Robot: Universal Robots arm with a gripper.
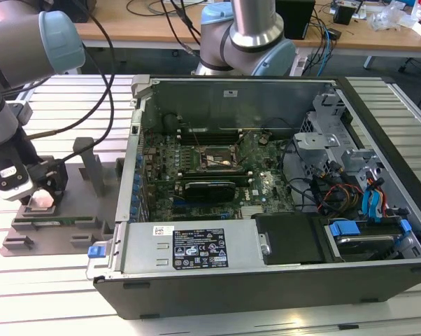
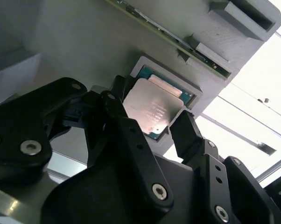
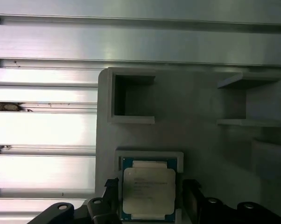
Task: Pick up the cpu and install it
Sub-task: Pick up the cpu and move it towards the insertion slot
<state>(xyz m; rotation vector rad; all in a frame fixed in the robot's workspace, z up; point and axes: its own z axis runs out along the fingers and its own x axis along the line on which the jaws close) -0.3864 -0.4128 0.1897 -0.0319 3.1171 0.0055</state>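
The tray's raised sides wrap the cpu's corners. My gripper grips the cpu by its open side edges next, where gaps admit the gripper's fingers.
The cpu (image 1: 40, 203) is a small silver-topped square lying flat in a recess of the grey fixture tray (image 1: 60, 234), at the exterior view's left. My gripper (image 1: 38, 190) is lowered right over it. In both wrist views the black fingers (image 2: 185, 135) stand on either side of the cpu (image 2: 152, 109) (image 3: 148, 191), with a narrow gap at each edge. The gripper (image 2: 150, 116) (image 3: 150, 189) is open and straddles the chip in its pocket. The empty processor socket (image 1: 217, 159) sits in the middle of the motherboard inside the case.
The open computer case (image 1: 266, 280) lies to the exterior view's right of the tray, its wall rising between tray and motherboard. A long black card (image 1: 210, 189) lies below the socket. Upright posts (image 1: 91, 164) stand on the tray. A second robot arm (image 1: 249, 38) stands behind the case.
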